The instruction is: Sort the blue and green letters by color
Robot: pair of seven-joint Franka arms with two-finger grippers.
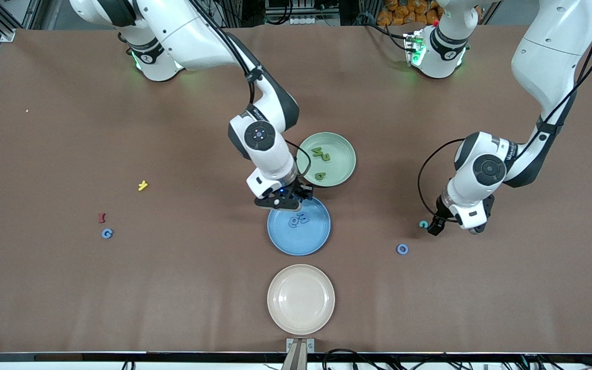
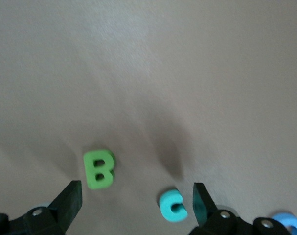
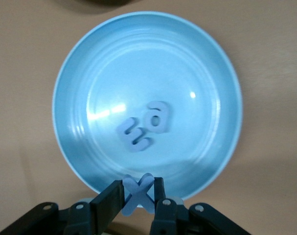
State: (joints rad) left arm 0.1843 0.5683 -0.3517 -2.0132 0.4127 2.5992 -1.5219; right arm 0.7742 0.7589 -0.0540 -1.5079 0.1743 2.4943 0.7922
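Observation:
The green B sits off-centre beyond the fingers, near the teal C, so it is too early to close. My left gripper shifts toward the B first.
My right gripper is shut on a periwinkle blue X and hangs over the rim of the blue plate on the side toward the green plate. Two blue letters lie in the blue plate. Green letters lie in the green plate. My left gripper is open, low over the table, with a teal C between its fingers and a green B just ahead of it. A blue O lies nearer the front camera than that gripper, and a blue G lies toward the right arm's end.
An empty cream plate sits near the table's front edge, nearer the camera than the blue plate. A red letter and a yellow letter lie loose near the blue G.

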